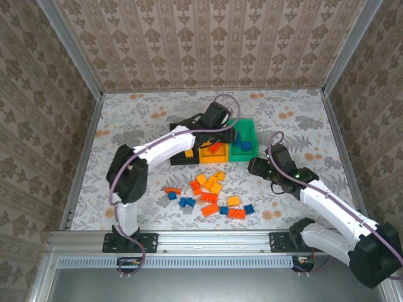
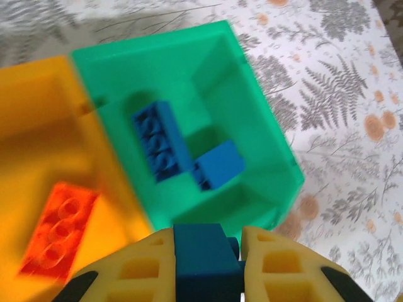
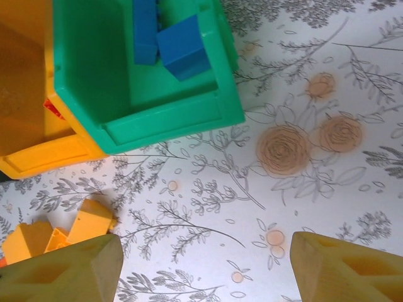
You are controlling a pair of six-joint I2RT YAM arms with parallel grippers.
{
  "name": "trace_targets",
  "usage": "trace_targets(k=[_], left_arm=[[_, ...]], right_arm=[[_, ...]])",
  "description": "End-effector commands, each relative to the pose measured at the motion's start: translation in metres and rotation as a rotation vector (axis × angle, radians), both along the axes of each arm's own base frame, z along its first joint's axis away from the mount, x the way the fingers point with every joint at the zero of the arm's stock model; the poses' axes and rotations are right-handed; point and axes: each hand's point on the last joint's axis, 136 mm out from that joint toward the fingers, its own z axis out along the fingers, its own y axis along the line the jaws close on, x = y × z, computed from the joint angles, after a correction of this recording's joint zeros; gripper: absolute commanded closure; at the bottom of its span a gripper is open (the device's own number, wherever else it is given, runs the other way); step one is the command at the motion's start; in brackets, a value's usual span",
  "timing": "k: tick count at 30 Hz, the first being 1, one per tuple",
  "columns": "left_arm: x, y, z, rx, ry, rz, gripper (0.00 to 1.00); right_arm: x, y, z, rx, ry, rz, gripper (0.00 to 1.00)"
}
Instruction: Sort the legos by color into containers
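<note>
My left gripper should keep the dark blue lego and first move about 2 cm down and about 2 cm outward, until it is over the green bin's open bottom, as it would hit the bin's rim if I opened now.
My left gripper (image 2: 206,244) is shut on a dark blue lego (image 2: 203,261) and hovers over the near rim of the green bin (image 2: 252,94). Two blue legos (image 2: 162,143) lie in that bin. An orange-red lego (image 2: 60,229) lies in the yellow-orange bin (image 2: 38,107) beside it. From above, the left gripper (image 1: 228,133) sits over the joined bins, green (image 1: 250,129), yellow-orange (image 1: 206,156) and black (image 1: 181,158). My right gripper (image 3: 204,264) is open above bare table, right of the loose legos (image 1: 211,195), with yellow-orange ones (image 3: 91,220) by its left finger.
The loose blue, orange-red and yellow-orange bricks lie scattered just in front of the bins. The right gripper (image 1: 258,167) hangs close to the green bin's front right corner (image 3: 227,116). Patterned walls with metal rails (image 1: 82,145) enclose the table.
</note>
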Motion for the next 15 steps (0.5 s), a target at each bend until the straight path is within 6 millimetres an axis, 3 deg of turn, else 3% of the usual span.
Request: trace_targets(k=[1,3,6,8,12,15], left_arm=[[0.003,-0.022,0.0,-0.004,0.013,-0.071,0.98],[0.007,-0.032,-0.008,0.0,0.03,-0.079,0.95],[0.014,-0.043,-0.017,0.003,0.045,-0.086,0.84],[0.017,-0.049,-0.016,-0.008,0.047,-0.089,0.68],[0.019,-0.053,-0.002,-0.039,0.027,-0.087,0.47],[0.018,-0.05,0.018,-0.067,-0.002,-0.086,0.38]], right_arm=[[-0.012,-0.014,-0.006,-0.029,0.021,-0.036,0.28],[-0.014,-0.016,-0.006,-0.031,0.018,-0.039,0.28],[-0.017,-0.017,-0.008,-0.028,0.024,-0.034,0.27],[-0.018,-0.015,-0.008,-0.02,0.03,-0.026,0.27],[-0.02,-0.011,-0.009,-0.009,0.037,-0.002,0.26],[-0.021,-0.004,-0.01,0.01,0.045,0.038,0.26]])
